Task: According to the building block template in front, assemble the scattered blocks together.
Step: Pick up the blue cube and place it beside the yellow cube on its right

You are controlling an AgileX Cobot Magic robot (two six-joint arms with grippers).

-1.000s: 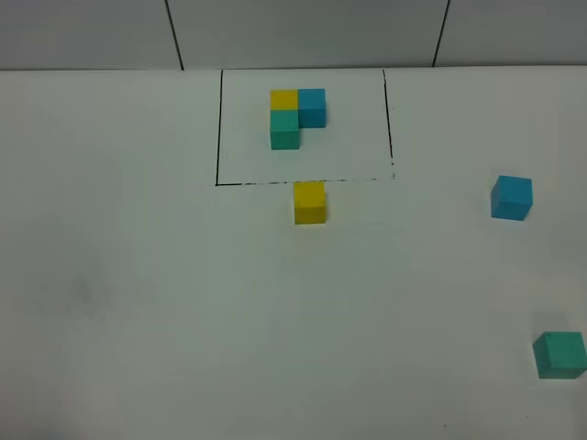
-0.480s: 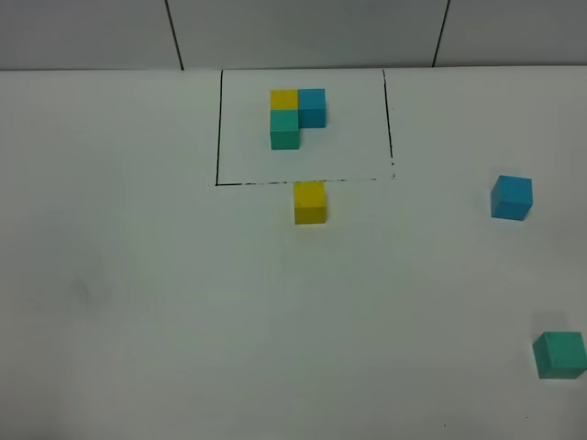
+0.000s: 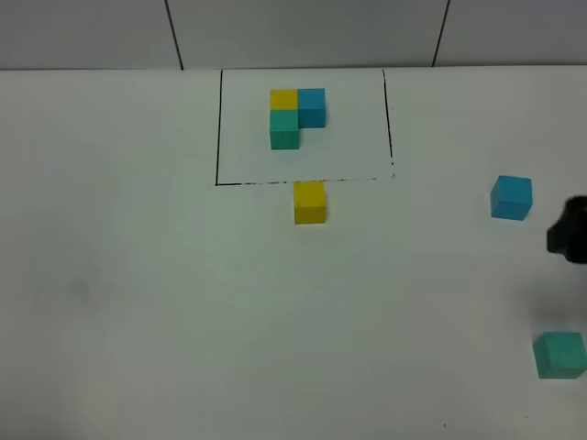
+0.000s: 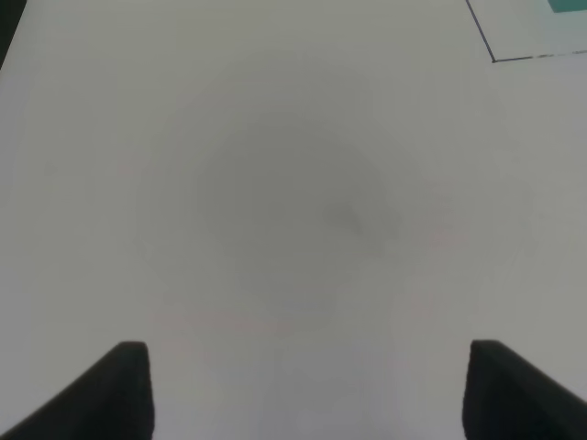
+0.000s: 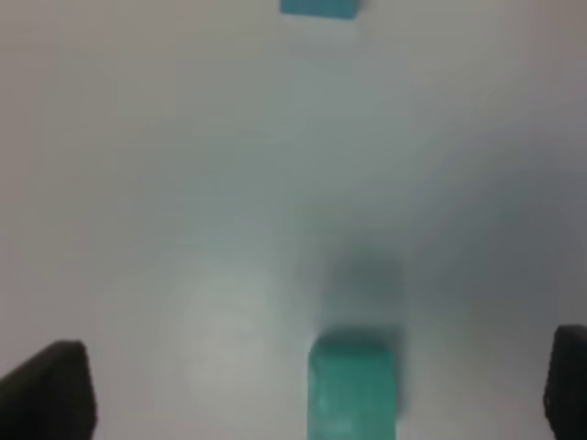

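My right gripper is to grab the sky-blue cube by its two opposite sides next, so I can join the sky-blue cube to the loose yellow cube [image 3: 310, 202].
The building block template [image 3: 295, 117], joined yellow, blue and teal cubes, sits inside a black-line rectangle [image 3: 218, 128] at the back. The loose yellow cube [image 3: 310, 202] lies just in front of the frame. The sky-blue cube [image 3: 511, 197] is at the right and the teal-green cube [image 3: 559, 354] at the front right. My right gripper [image 5: 308, 394] is open above the table, with the teal-green cube [image 5: 353, 385] between its fingers' line and the sky-blue cube [image 5: 319, 7] beyond. A dark part of the right arm [image 3: 570, 229] shows at the right edge. My left gripper [image 4: 316, 394] is open over bare table.
The white table [image 3: 138, 293] carries only these cubes. The left wrist view shows a corner of the black frame [image 4: 495, 60] and a sliver of a teal cube [image 4: 569, 5]. A grey panelled wall [image 3: 303, 32] runs behind the table.
A dark part of the right arm has come into the high view at the right edge, between the sky-blue and teal-green cubes. The cubes have not moved.
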